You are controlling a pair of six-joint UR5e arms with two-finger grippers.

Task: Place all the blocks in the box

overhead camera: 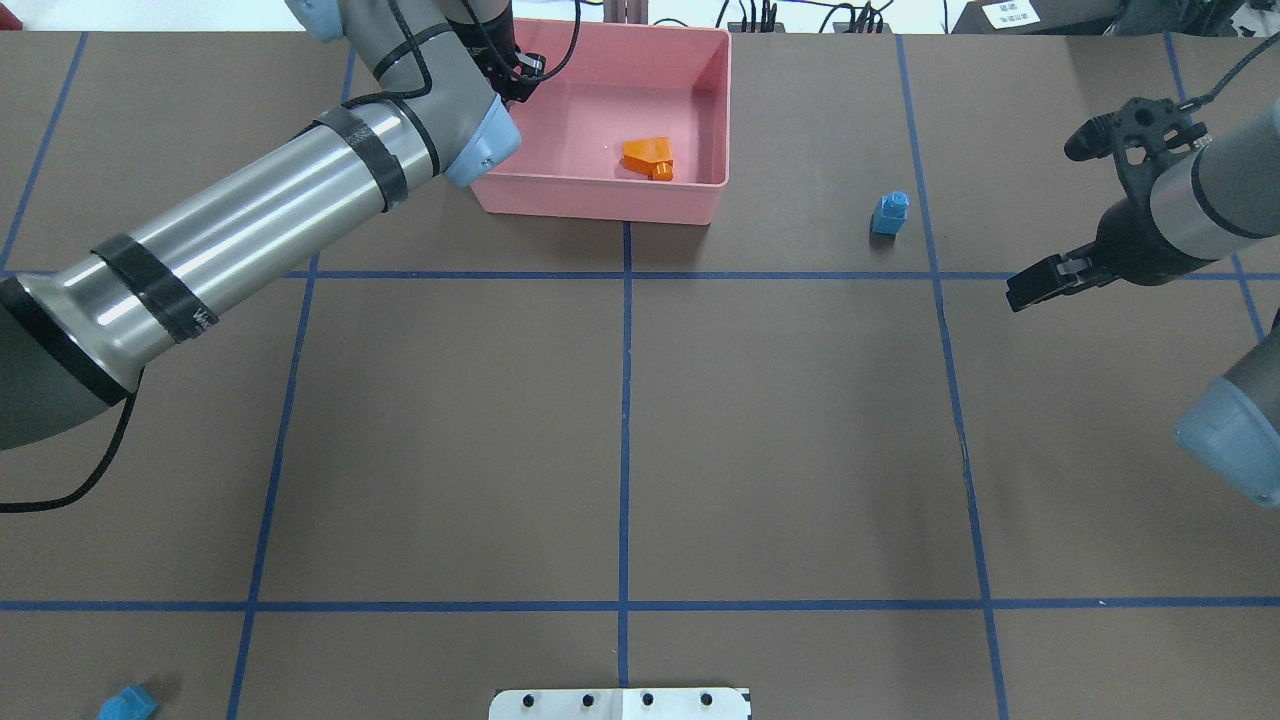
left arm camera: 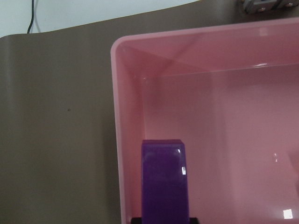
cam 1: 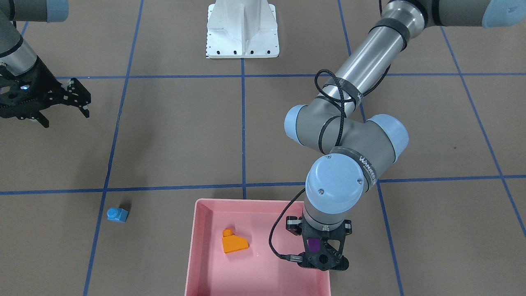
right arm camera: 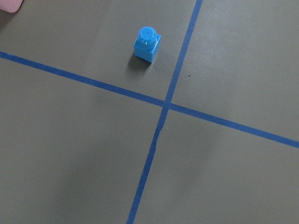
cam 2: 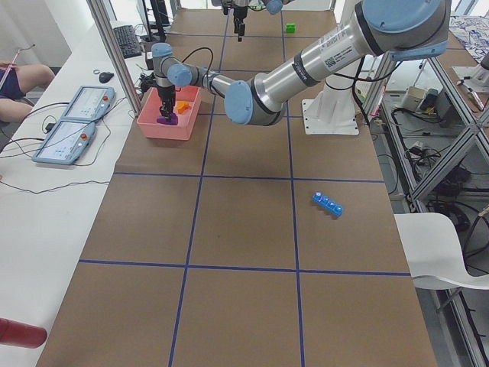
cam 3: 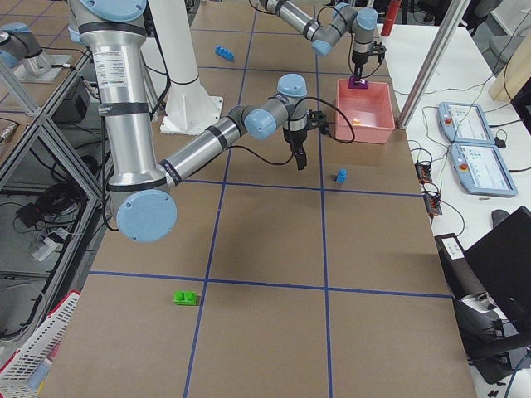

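The small blue block needs to go into the box, so my right gripper will next pick it up by its square body.
My left gripper is shut on the purple sloped block and holds it low inside the pink box, near a corner; the left wrist view shows the block beside the box wall. The orange sloped block lies in the box. My right gripper is open and empty above the table, some way from the small blue block, which stands outside the box and shows in the right wrist view.
The long blue bar lies on the table on the robot's left side, far from the box. The green block lies at the table's right end. The white robot base stands at the table's robot-side edge.
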